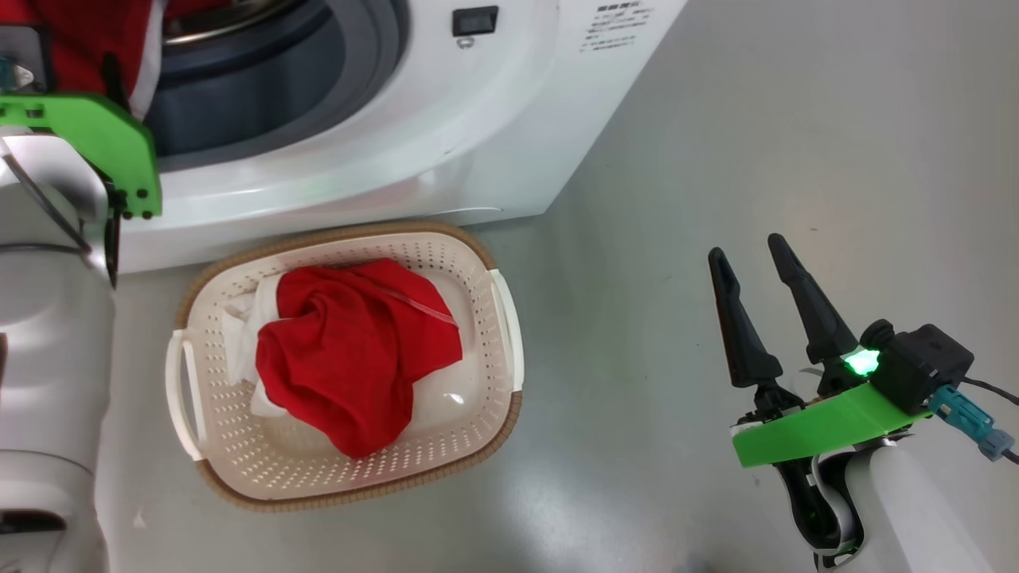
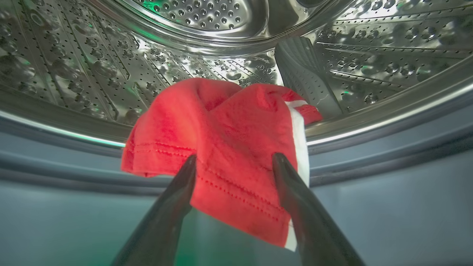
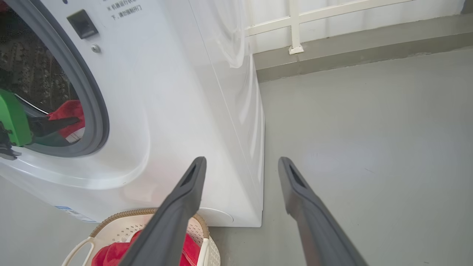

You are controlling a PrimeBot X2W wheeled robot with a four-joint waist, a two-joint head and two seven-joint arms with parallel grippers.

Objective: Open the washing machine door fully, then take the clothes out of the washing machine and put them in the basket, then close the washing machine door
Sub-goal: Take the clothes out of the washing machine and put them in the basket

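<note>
The rest of the red garment lies loose over the drum's edge, so my left gripper will next grab the garment by its hanging stitched hem [image 2: 241,204] to take it out.
The washing machine [image 1: 446,143] stands with its mouth uncovered; its door is out of view. A red garment with white trim [image 2: 221,140] hangs over the steel drum's lip onto the grey gasket. My left gripper [image 2: 232,159] reaches into the mouth, open, one finger at each side of that garment's lower part. The cream basket [image 1: 470,263] sits on the floor in front of the machine and holds more red and white clothes [image 1: 350,358]. My right gripper [image 1: 752,253] hovers open and empty over the bare floor to the right of the basket.
My pale left forearm [image 1: 48,318] rises along the left edge beside the basket. Grey floor [image 1: 716,119] stretches to the right of the machine [image 3: 177,111]. A low wall with a white railing [image 3: 295,26] runs behind it.
</note>
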